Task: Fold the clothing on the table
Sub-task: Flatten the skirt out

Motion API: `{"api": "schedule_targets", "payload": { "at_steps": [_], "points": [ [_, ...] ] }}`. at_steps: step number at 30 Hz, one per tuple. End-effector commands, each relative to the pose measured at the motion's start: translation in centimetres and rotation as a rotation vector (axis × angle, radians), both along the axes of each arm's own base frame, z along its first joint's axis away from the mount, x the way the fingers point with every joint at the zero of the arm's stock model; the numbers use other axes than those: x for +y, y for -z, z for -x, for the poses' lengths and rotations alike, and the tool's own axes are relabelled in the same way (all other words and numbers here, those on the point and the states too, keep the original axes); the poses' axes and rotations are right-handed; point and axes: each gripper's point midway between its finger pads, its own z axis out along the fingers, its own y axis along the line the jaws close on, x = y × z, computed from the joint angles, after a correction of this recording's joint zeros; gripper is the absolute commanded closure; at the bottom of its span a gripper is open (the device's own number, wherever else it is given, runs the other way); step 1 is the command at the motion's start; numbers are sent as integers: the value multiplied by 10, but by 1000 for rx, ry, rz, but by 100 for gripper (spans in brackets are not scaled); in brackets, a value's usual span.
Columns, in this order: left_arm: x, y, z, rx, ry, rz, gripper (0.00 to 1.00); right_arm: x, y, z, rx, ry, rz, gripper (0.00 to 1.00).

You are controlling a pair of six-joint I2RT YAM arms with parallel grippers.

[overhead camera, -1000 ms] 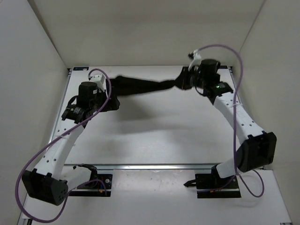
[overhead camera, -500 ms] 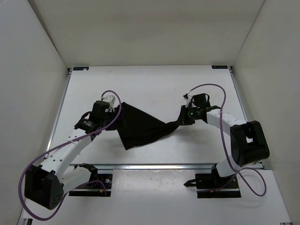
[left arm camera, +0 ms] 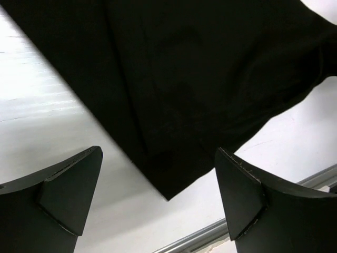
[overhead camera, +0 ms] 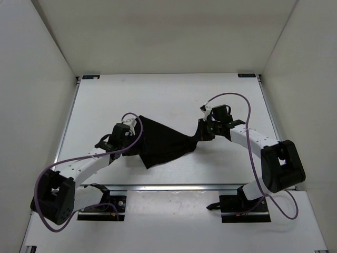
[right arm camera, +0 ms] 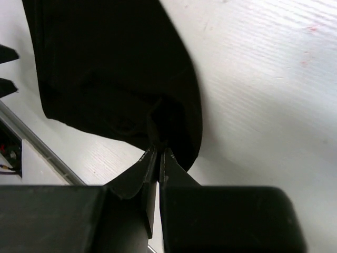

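The black clothing's corner [overhead camera: 148, 165] [left arm camera: 165, 186], opposite the clothing's bunched end, is the part my left gripper should grab next. Then both grippers can stretch and fold the clothing.
The black clothing [overhead camera: 160, 141] lies on the white table [overhead camera: 158, 95] near its middle, spread wide on the left and drawn to a narrow bunch on the right. My right gripper [overhead camera: 203, 132] is shut on that bunched end; in the right wrist view its jaws [right arm camera: 159, 152] pinch a fold of the clothing [right arm camera: 110, 68]. My left gripper [overhead camera: 135, 141] stands open at the garment's left edge. In the left wrist view the left gripper [left arm camera: 158, 158] has its fingers [left arm camera: 71, 192] wide apart, over a corner of the clothing [left arm camera: 174, 79], with nothing gripped.
A metal rail [overhead camera: 174, 186] runs along the table's near edge and shows past the left gripper as the rail [left arm camera: 200, 234]. White walls [overhead camera: 37, 79] close in the left, right and back. Both arm bases [overhead camera: 100, 206] sit below the rail.
Both arms have drawn back from the far side towards the near edge. The clothing, stretched between them at the back, now lies at the table's middle. The left gripper edged right.
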Motion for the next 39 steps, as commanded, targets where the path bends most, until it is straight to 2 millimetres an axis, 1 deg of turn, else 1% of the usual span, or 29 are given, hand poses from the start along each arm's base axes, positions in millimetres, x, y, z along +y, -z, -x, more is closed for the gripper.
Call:
{"api": "schedule_targets", "payload": {
  "at_steps": [1, 3, 4, 5, 6, 7, 8, 9, 10, 13, 14, 17, 18, 19, 21, 23, 24, 25, 27, 29, 30, 31, 32, 33, 34, 36, 37, 38, 39],
  "points": [
    [-22, -12, -14, -37, 33, 77, 3, 10, -8, -8, -28, -9, -29, 100],
    [-26, -11, -15, -25, 42, 81, 7, 10, -7, -7, -16, -5, -27, 100],
    [-30, -10, -14, -13, 50, 76, 8, 9, -10, -11, -34, 2, -26, 100],
    [-28, -7, -17, -14, 45, 57, 9, 9, -6, -9, -27, 0, -21, 99],
    [-30, -7, -17, -14, 45, 55, 9, 9, -12, -12, -40, 3, -28, 100],
    [-29, -1, -13, 7, 49, 48, 10, 9, -13, -13, -41, 6, -29, 100],
    [-30, -3, -17, -2, 44, 55, 12, 8, -14, -14, -42, 8, -31, 100],
    [-29, 2, -14, 17, 45, 55, 14, 6, -11, -14, -33, 15, -27, 100],
    [-30, 0, -17, 9, 46, 62, 16, 5, -8, -13, -26, 12, -21, 100],
    [-29, -4, -21, 2, 39, 46, 24, 8, -13, -13, -39, 8, -29, 100],
    [-30, -5, -22, -1, 35, 42, 24, 6, -8, -10, -30, 8, -20, 100],
    [-28, -2, -24, 3, 29, 39, 34, 5, -8, -13, -31, 12, -25, 100],
    [-28, 5, -22, 26, 33, 26, 35, 5, -9, -14, -33, 10, -24, 100],
    [-29, 3, -22, 26, 33, 28, 34, 5, -9, -15, -33, 16, -21, 99],
    [-29, 8, -20, 39, 36, 10, 35, 6, -7, -15, -26, 10, -24, 100],
    [-29, 11, -17, 54, 45, 7, 32, 3, -9, -16, -36, 13, -19, 100],
    [-28, 10, -21, 43, 39, 0, 31, 1, -7, -18, -35, 19, -15, 100],
    [-26, 12, -19, 53, 34, -10, 29, 1, -4, -13, -17, 13, -15, 100],
    [-21, 13, -19, 58, 28, -28, 26, -1, -9, -20, -42, 18, -23, 100],
    [-19, 18, -15, 71, 27, -31, 28, 1, -10, -20, -45, 12, -22, 100],
    [-22, 16, -17, 64, 26, -12, 30, -1, -8, -20, -35, 22, -19, 100],
    [-22, 17, -17, 64, 25, -5, 33, 0, -7, -19, -33, 11, -17, 99],
    [-27, 18, -15, 68, 44, 9, 38, -2, -6, -21, -35, 16, -13, 100],
    [-29, 20, -15, 73, 48, 14, 46, 2, -9, -20, -40, 5, -19, 100],
    [-30, 19, -16, 69, 47, 20, 50, 0, -8, -21, -38, 10, -15, 100],
    [-34, 19, -17, 78, 65, 12, 64, 0, -8, -19, -37, 1, -16, 100],
    [-36, 19, -19, 81, 67, 15, 68, -1, -9, -21, -40, 4, -9, 100],
    [-37, 20, -19, 90, 70, 11, 79, -2, -8, -22, -43, 6, 1, 100],
    [-40, 16, -23, 77, 72, 15, 92, -2, -9, -21, -38, 5, -7, 100]
  ]
}}
